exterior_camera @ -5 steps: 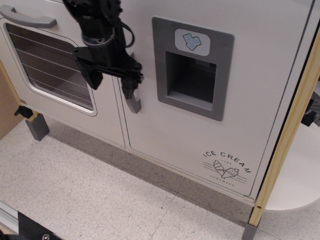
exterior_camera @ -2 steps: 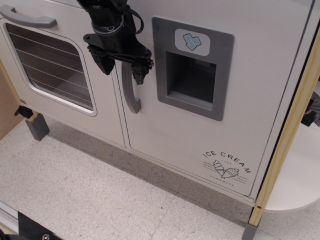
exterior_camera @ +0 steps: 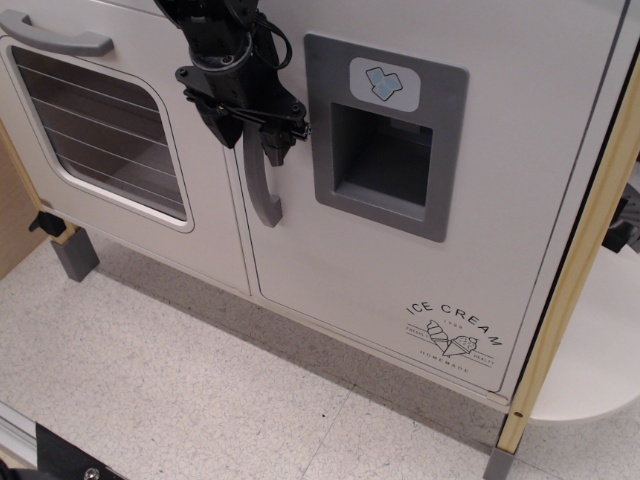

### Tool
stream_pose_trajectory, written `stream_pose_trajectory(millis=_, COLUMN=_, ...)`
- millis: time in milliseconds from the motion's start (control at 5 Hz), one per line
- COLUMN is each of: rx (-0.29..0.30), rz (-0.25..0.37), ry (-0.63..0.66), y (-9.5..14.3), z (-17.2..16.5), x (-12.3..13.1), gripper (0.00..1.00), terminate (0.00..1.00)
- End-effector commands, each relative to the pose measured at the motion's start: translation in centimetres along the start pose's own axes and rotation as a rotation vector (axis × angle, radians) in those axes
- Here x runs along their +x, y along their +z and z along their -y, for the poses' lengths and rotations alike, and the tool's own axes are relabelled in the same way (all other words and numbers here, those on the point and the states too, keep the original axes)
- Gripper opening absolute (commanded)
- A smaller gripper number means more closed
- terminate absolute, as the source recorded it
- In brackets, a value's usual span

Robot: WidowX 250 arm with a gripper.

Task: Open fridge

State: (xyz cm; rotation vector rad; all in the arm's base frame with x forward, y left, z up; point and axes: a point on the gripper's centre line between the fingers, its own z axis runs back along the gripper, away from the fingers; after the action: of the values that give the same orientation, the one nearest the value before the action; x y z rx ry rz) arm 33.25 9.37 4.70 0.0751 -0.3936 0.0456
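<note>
The gripper grabs the vertical grey handle by its upper part (exterior_camera: 254, 150) next, to swing the white fridge door open.
The fridge (exterior_camera: 350, 260) is a large white door that stands closed, with an "ICE CREAM" print (exterior_camera: 455, 330) low on it. It has a grey ice-dispenser recess (exterior_camera: 385, 160) with a blue ice-cube sticker (exterior_camera: 384, 83). Its vertical grey handle (exterior_camera: 262, 195) runs along the door's left edge. My black gripper (exterior_camera: 250, 138) reaches down from the top and covers the upper part of the handle. Its two fingers are apart, one on each side of the handle. The handle's lower half shows below the fingertips.
The white oven door (exterior_camera: 215, 215) with a barred window and horizontal grey handle (exterior_camera: 55, 35) is left of the fridge. A wooden post (exterior_camera: 575, 260) edges the right side, with a white rounded shelf (exterior_camera: 590, 360) beyond. A grey foot (exterior_camera: 75, 255) stands on the speckled floor.
My gripper has moved up and to the right, from the handle's lower end to its upper part. The fingers now stand a little closer together. The fridge door has not moved.
</note>
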Motion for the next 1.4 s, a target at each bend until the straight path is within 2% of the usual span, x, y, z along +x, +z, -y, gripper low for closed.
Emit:
stream_pose_trajectory(millis=0, rx=0.001, rz=0.088, ry=-0.003, y=0.4, z=-0.7, x=1.4, gripper=0.0, terminate=0.0)
stream_pose_trajectory(millis=200, rx=0.011, rz=0.11, ry=-0.013, y=0.6, z=-0.7, x=0.7, gripper=0.0, terminate=0.0)
stream_pose_trajectory(millis=400, rx=-0.008, rz=0.104, ry=-0.05, y=1.5, z=-0.8, x=-0.7, gripper=0.0, terminate=0.0)
stream_pose_trajectory(millis=800, rx=-0.092, rz=0.081, ry=-0.122, y=3.5, z=-0.2, x=-4.2, gripper=0.0, terminate=0.0)
stream_pose_trajectory(millis=1000, rx=-0.161, rz=0.079, ry=-0.178, y=4.9, z=0.7, x=-6.1, gripper=0.0, terminate=0.0)
stream_pose_trajectory(millis=1200, rx=-0.17, rz=0.029, ry=-0.185, y=6.5, z=1.1, x=-8.1, gripper=1.0, terminate=0.0)
